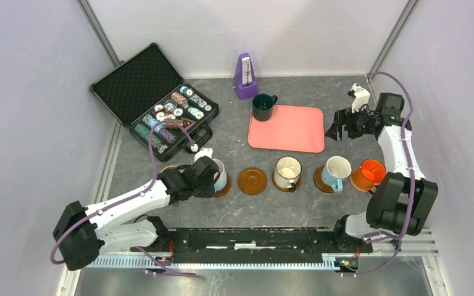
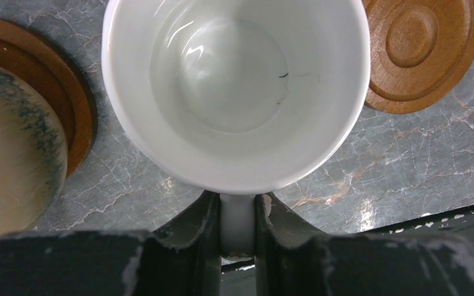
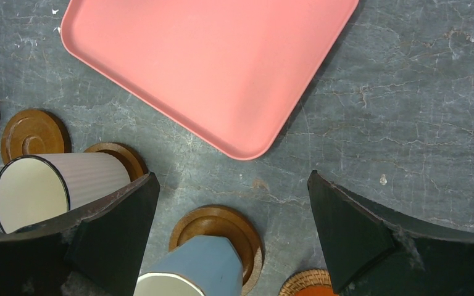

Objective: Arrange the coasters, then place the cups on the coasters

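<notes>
My left gripper holds the upright white cup with the coaster's rim showing beneath it, so it should release the cup, which would rest on that coaster.
My left gripper (image 2: 237, 200) is shut on the handle of the white cup (image 2: 234, 92), which sits over a coaster (image 1: 224, 189) at the row's left. Beside it a tan cup (image 2: 12, 154) stands on a coaster (image 2: 74, 105). Rightward come an empty coaster (image 1: 252, 180), a cream-white cup (image 1: 287, 171), a light blue cup (image 1: 335, 171) and an orange cup (image 1: 368, 174), each cup on a coaster. The dark green cup (image 1: 263, 106) stands on the tray, in its back left corner. My right gripper (image 3: 231, 176) hangs open and empty over bare table beyond the blue cup (image 3: 191, 271).
A pink tray (image 1: 287, 127) lies behind the row. At the back stand a purple metronome (image 1: 245, 76) and an open black case of poker chips (image 1: 154, 102). Grey walls close in the table on the left, right and back.
</notes>
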You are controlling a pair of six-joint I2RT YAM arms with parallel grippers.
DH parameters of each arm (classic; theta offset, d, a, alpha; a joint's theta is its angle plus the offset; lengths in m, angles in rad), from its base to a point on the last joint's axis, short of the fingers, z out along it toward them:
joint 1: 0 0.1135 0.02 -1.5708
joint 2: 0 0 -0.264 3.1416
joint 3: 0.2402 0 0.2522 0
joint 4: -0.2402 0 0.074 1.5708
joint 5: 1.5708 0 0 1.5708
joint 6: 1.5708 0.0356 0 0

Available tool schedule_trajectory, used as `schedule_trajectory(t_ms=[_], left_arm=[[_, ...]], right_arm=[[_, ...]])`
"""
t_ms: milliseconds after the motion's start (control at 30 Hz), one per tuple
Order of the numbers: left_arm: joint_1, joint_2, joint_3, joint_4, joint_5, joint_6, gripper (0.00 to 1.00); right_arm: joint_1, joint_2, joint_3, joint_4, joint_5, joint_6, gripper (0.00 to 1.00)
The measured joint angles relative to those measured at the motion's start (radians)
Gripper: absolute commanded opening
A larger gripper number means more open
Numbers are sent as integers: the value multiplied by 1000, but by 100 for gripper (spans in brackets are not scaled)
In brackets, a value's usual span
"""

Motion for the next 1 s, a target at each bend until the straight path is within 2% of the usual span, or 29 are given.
schedule_trajectory(t_ms=[267, 433, 667, 1000], left_arm=[[-4, -11, -11, 29, 9, 0, 49], [-4, -52, -11, 18, 38, 2, 59], [-7, -90, -11, -7, 90, 30, 63], [-18, -163, -10, -5, 211, 88, 61]], right_arm=[[0, -24, -20, -2, 0, -1, 98], [0, -33, -27, -2, 0, -2, 98], [0, -47, -44, -3, 1, -2, 98], [0, -54, -57, -1, 15, -2, 98]])
